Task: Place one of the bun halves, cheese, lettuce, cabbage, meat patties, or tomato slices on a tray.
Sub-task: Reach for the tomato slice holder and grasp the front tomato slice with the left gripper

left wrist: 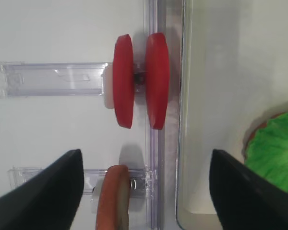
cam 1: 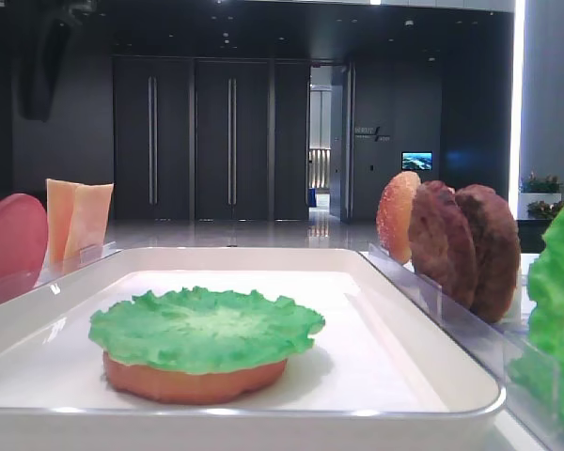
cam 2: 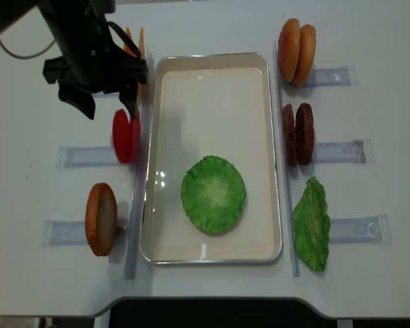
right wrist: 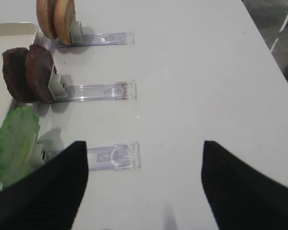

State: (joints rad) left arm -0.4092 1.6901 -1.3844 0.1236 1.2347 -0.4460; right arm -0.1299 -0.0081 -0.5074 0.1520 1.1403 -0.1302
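My left gripper will grab the tomato slice by its rim (cam 2: 134,139) next, so that I can lay it flat over the lettuce leaf on the tray.
The white tray (cam 2: 212,68) holds a bun half (cam 1: 193,381) with a green lettuce leaf (cam 2: 213,194) lying on it. Left of the tray, two red tomato slices (cam 2: 126,135) stand in a clear holder, and another bun half (cam 2: 101,219) stands nearer the front. My left gripper (cam 2: 111,109) hovers open and empty over this left row; in the left wrist view the tomato slices (left wrist: 139,79) lie ahead of the left gripper (left wrist: 145,158). The cheese (cam 1: 80,221) is partly hidden behind the arm. My right gripper (right wrist: 144,146) is open over bare table.
Right of the tray stand two bun halves (cam 2: 297,51), two brown meat patties (cam 2: 297,134) and a lettuce leaf (cam 2: 311,224), each in a clear holder (right wrist: 113,155). The table's front edge runs just below the tray.
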